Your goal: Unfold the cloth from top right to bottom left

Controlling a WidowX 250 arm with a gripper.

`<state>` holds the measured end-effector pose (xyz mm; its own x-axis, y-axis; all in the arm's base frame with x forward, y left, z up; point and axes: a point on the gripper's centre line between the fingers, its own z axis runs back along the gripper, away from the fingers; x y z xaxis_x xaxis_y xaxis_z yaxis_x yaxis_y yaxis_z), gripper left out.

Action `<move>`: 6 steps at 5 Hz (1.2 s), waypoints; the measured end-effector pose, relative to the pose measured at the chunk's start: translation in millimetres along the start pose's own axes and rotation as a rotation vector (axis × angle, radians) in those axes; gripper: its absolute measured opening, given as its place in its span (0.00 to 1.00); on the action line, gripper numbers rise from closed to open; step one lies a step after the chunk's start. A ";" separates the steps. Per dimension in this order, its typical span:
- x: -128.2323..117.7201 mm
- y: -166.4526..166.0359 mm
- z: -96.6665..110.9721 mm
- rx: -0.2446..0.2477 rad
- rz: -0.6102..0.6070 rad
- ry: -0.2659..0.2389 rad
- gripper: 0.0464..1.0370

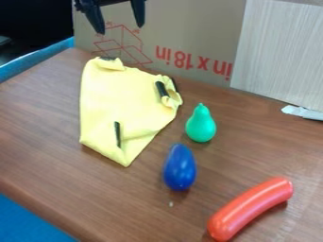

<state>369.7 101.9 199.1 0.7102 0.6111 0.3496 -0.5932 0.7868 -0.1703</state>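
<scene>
The robot's gripper needs to grab the bunched corner nearest the green pear to unfold the yellow cloth (120,104).
At the top left of the camera view, my gripper (118,20) hangs in front of the cardboard, above and behind the cloth. Its two dark fingers are spread open with nothing between them. The yellow cloth (120,104) lies on the left part of the wooden table, partly folded, with bunched spots at its top edge and right corner. Its lower end tapers to a point toward the front. Short black strips show at the top, at the right corner and near the lower middle. The gripper and the cloth are apart.
A green pear (200,125) stands right of the cloth, with a blue egg-shaped object (180,168) in front of it. A red sausage-like object (251,208) lies at the lower right. Cardboard (189,28) and a pale panel (284,47) border the table (44,156) behind.
</scene>
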 end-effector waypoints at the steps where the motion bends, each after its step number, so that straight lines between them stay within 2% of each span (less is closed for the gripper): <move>1: -4.5 2.1 -14.1 0.016 0.004 0.032 0.96; 2: -17.2 -8.0 -41.9 0.043 -0.021 0.031 0.96; 3: -33.0 -15.7 -72.6 0.077 -0.044 0.011 0.96; 4: -42.2 -21.3 -94.8 0.095 -0.077 -0.017 0.96; 5: -47.0 -22.3 -110.9 0.118 -0.082 -0.008 0.96; 6: -43.8 -26.1 -115.6 0.119 -0.081 -0.018 0.96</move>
<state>397.9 64.6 81.7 0.7515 0.5431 0.3745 -0.5753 0.8174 -0.0310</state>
